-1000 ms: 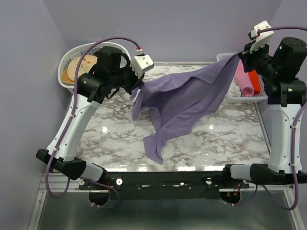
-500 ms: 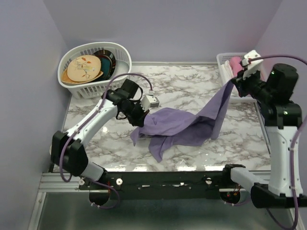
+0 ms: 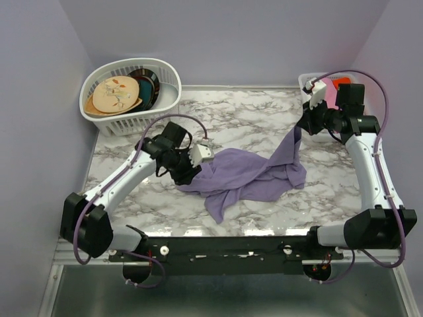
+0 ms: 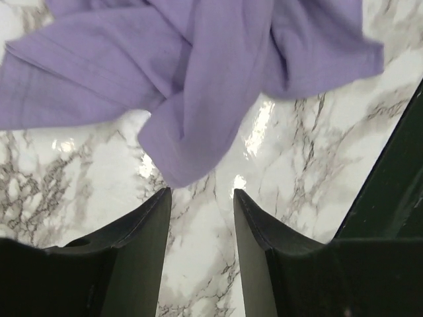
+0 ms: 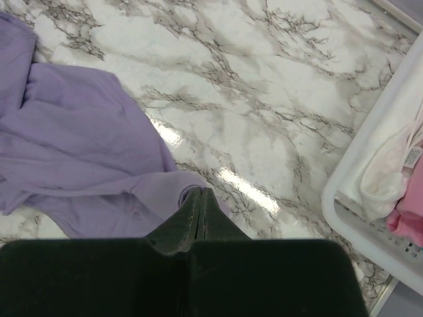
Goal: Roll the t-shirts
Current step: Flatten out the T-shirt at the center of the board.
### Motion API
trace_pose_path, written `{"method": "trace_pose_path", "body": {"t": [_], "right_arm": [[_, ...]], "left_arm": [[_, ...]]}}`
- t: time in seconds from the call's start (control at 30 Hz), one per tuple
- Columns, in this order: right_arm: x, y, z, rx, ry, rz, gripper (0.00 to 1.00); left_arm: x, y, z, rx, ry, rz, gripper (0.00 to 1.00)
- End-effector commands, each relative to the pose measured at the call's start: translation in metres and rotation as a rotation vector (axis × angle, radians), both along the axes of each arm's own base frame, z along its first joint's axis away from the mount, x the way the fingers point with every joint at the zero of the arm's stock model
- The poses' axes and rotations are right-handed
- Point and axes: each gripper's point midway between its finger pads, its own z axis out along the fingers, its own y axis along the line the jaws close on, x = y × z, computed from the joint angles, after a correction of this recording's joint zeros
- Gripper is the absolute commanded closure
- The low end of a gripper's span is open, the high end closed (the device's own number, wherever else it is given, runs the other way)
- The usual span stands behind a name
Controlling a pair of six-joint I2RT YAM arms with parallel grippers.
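The t-shirt's tip (image 4: 181,168) opposite the corner that my right gripper holds needs to be pinched next by my left gripper, to spread the t-shirt flat for rolling.
One lavender-purple t-shirt (image 3: 248,177) lies crumpled on the middle of the marble table (image 3: 251,119). One corner of it rises toward the back right. My right gripper (image 3: 301,127) is shut on that corner; in the right wrist view its closed fingertips (image 5: 200,193) pinch a fold of the t-shirt (image 5: 79,145) well above the table. My left gripper (image 3: 185,173) sits low at the shirt's left edge. In the left wrist view it (image 4: 201,193) stands open with only marble between the fingers. A tip of the t-shirt (image 4: 198,72) lies just ahead of them.
A white basket (image 3: 165,99) holding round patterned plates (image 3: 117,94) stands at the back left corner. Another white basket (image 3: 305,80) with pink and red items (image 3: 340,82) stands at the back right, close beside my right gripper; its rim (image 5: 370,158) shows in the right wrist view.
Both arms came down and the hanging shirt dropped onto the table. The left gripper opened and let go of the shirt. The right gripper kept its hold and moved down and left.
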Motion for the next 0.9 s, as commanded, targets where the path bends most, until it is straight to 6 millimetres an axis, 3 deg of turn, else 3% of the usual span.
{"method": "trace_pose_path", "body": {"t": [0.0, 0.23, 0.27, 0.33, 0.43, 0.63, 0.87], "right_arm": [[-0.002, 0.006, 0.009, 0.038, -0.021, 0.015, 1.00], [-0.008, 0.005, 0.012, 0.033, -0.011, 0.007, 1.00], [-0.008, 0.004, 0.012, 0.030, -0.012, 0.006, 1.00], [-0.010, 0.004, 0.012, 0.029, -0.009, 0.004, 0.99], [-0.011, 0.003, 0.012, 0.030, -0.001, -0.005, 0.99], [-0.006, 0.000, 0.018, 0.011, -0.008, -0.016, 1.00], [-0.005, -0.002, 0.018, -0.001, -0.007, -0.022, 1.00]], "left_arm": [[-0.010, 0.028, -0.038, 0.118, -0.069, -0.070, 0.48], [-0.002, 0.044, -0.067, 0.097, -0.050, 0.039, 0.47], [0.006, 0.045, -0.067, 0.087, -0.089, 0.056, 0.44], [0.005, 0.050, -0.074, 0.083, -0.118, 0.066, 0.31], [0.014, 0.049, -0.076, 0.066, -0.181, 0.082, 0.31], [0.026, 0.048, -0.084, 0.051, -0.222, 0.118, 0.35], [0.026, 0.050, -0.092, 0.046, -0.206, 0.124, 0.52]]}}
